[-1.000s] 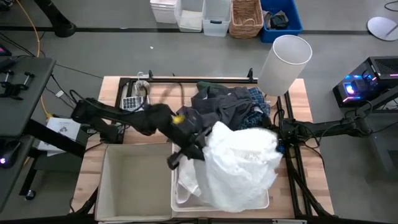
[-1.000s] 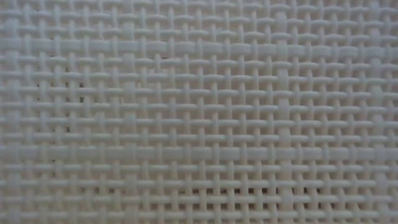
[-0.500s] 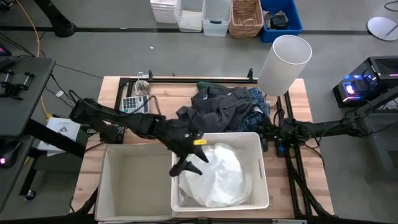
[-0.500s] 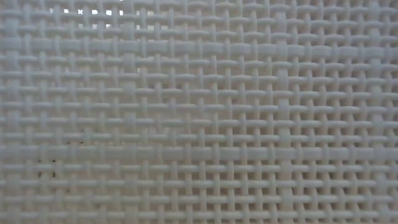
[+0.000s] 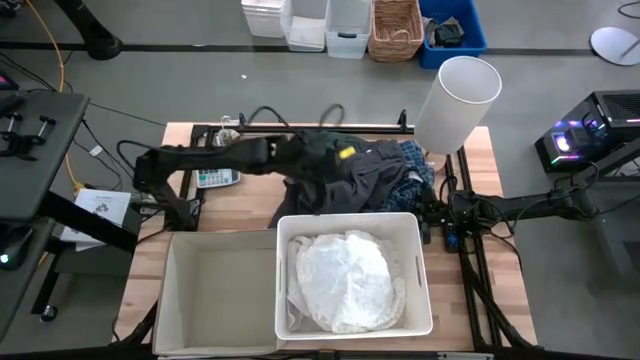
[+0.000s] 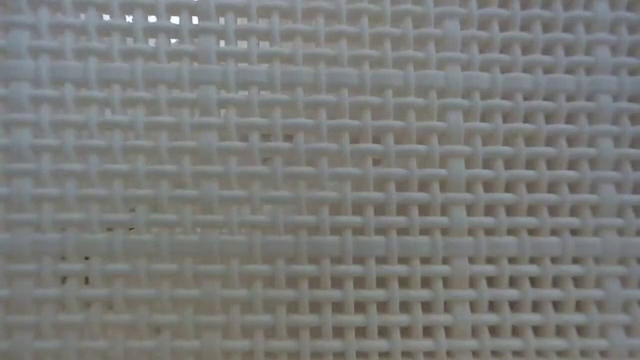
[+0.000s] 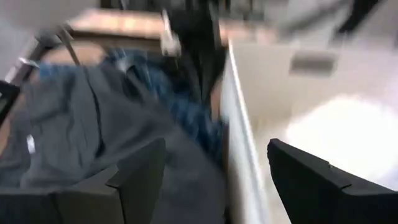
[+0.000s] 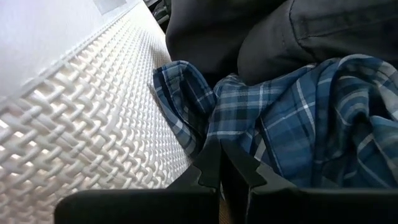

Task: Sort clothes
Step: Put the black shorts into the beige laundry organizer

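The dark grey garment goes into the beige bin (image 5: 218, 290), so I will next pick it up with my left gripper by a fold of its cloth (image 5: 362, 178).
A white garment (image 5: 345, 280) lies bunched inside the white bin (image 5: 415, 240) at the table's near edge. Behind the bin a pile of clothes rests on the table: a dark grey garment (image 5: 365, 175) and a blue-white plaid shirt (image 5: 415, 168). My left gripper (image 7: 217, 180) hovers open over the dark grey garment (image 7: 68, 118) beside the bin's far wall (image 7: 239, 143); in the high view it is over the pile's left part (image 5: 335, 160). My right gripper (image 8: 224, 167) is shut, low between the bin's woven wall (image 8: 81, 124) and the plaid shirt (image 8: 298, 118). My right gripper's shut fingertips (image 8: 210, 163) stand right at the lower folds of the plaid shirt (image 8: 236, 134), coming level from the table's right; whether they touch the cloth I cannot tell. My left gripper touches nothing.
A beige bin (image 5: 215, 290) stands left of the white bin. A tall white cylinder (image 5: 455, 100) stands at the far right corner, and a small keypad device (image 5: 212, 178) lies at the far left. A black rail (image 5: 300, 127) runs along the far edge. The bin's woven wall (image 6: 320, 180) fills the low view.
My left gripper has let go of the white garment, which hung over the white bin's right side and has dropped and settled inside it. The gripper has then swung up and toward the table's far edge, over the pile of dark clothes.
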